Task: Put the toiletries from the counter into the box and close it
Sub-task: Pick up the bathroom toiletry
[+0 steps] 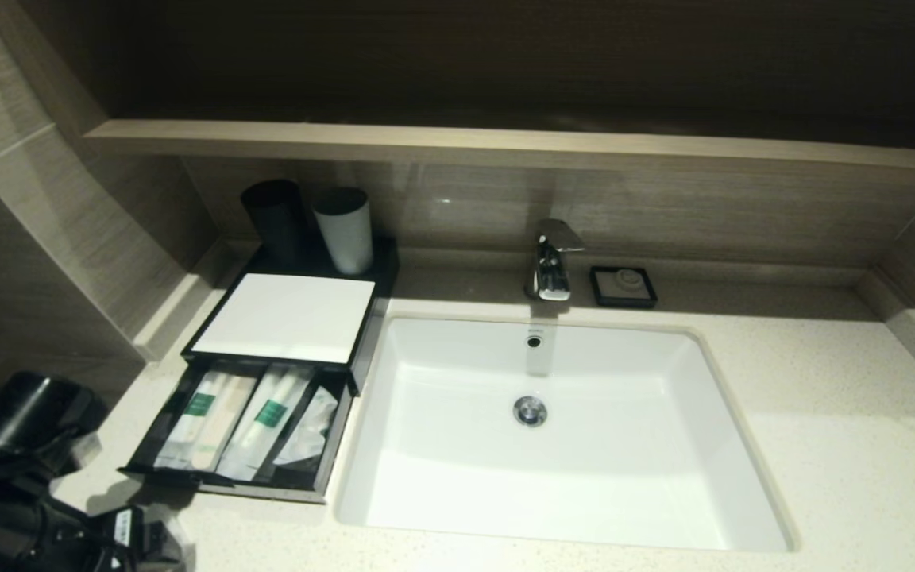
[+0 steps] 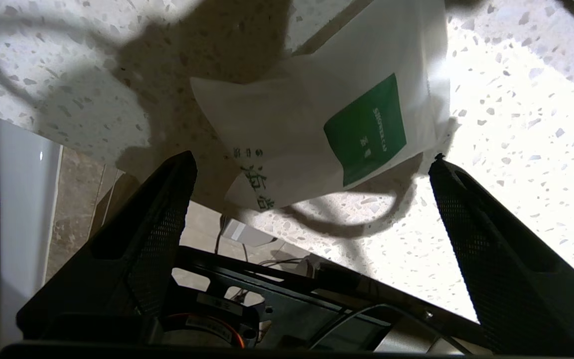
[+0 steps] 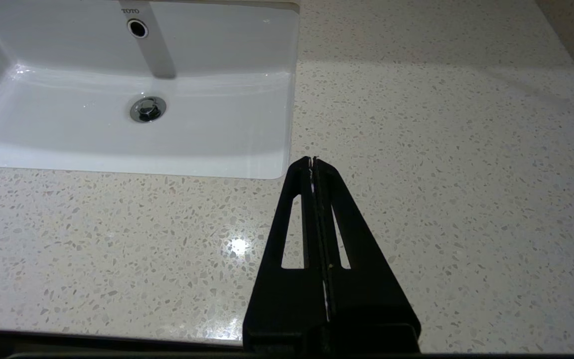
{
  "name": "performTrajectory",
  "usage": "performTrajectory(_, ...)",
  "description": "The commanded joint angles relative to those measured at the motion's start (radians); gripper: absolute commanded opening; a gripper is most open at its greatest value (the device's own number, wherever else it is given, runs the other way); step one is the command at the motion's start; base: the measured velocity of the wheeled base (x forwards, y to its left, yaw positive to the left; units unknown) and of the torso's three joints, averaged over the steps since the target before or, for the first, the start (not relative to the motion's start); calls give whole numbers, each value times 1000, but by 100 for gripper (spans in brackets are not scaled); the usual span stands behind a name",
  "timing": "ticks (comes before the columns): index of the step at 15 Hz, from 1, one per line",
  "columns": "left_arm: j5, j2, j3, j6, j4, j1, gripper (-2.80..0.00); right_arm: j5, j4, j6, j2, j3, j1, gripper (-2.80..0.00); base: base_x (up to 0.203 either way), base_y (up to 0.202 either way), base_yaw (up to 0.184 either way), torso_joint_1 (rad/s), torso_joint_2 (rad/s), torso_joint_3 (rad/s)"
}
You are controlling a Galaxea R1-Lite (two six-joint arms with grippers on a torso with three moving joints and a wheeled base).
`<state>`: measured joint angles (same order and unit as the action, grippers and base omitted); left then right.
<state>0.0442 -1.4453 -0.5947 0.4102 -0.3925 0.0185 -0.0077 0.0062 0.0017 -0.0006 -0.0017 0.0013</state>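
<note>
The white packet needs to be stowed in the open drawer, so the left gripper needs to pick it up next by its corner with the printed characters.
The black box (image 1: 283,318) with a white top panel stands left of the basin (image 1: 584,477), its drawer (image 1: 219,485) pulled out. Two long sachets (image 1: 207,417) (image 1: 267,421) with green labels and a crumpled clear packet (image 1: 306,429) lie in the drawer. A white packet with a green square label (image 2: 366,124) lies on the speckled counter (image 2: 506,174) at its front edge. My left gripper (image 2: 312,157) is open, just short of the packet, with a finger on either side. My right gripper (image 3: 313,160) is shut and empty above the counter (image 3: 441,174), by the basin's front right corner.
A black cup (image 1: 275,218) and a white cup (image 1: 344,226) stand on the back of the box. The tap (image 1: 550,262) and a black soap dish (image 1: 623,286) are behind the basin. A wood-look ledge (image 1: 505,147) runs above. My left arm (image 1: 28,492) fills the lower left corner.
</note>
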Motion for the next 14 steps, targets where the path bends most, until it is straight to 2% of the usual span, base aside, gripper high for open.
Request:
performTrajectory(1,0,-15,13,2,18,-15,0,0,0,0,1,0,0,-280,0,0,0,0,0,0)
performTrajectory(5,0,-14,9,2,20,-15,0,0,0,0,1,0,0,-280,0,0,0,0,0,0)
performTrajectory(6,0,-14,7,2,20,-15,-280,0,0,0,1,0,0,-280,0,0,0,0,0,0)
performTrajectory(14,0,-9,16,1,18,-15,-280,0,0,0,1,0,0,-280,0,0,0,0,0,0)
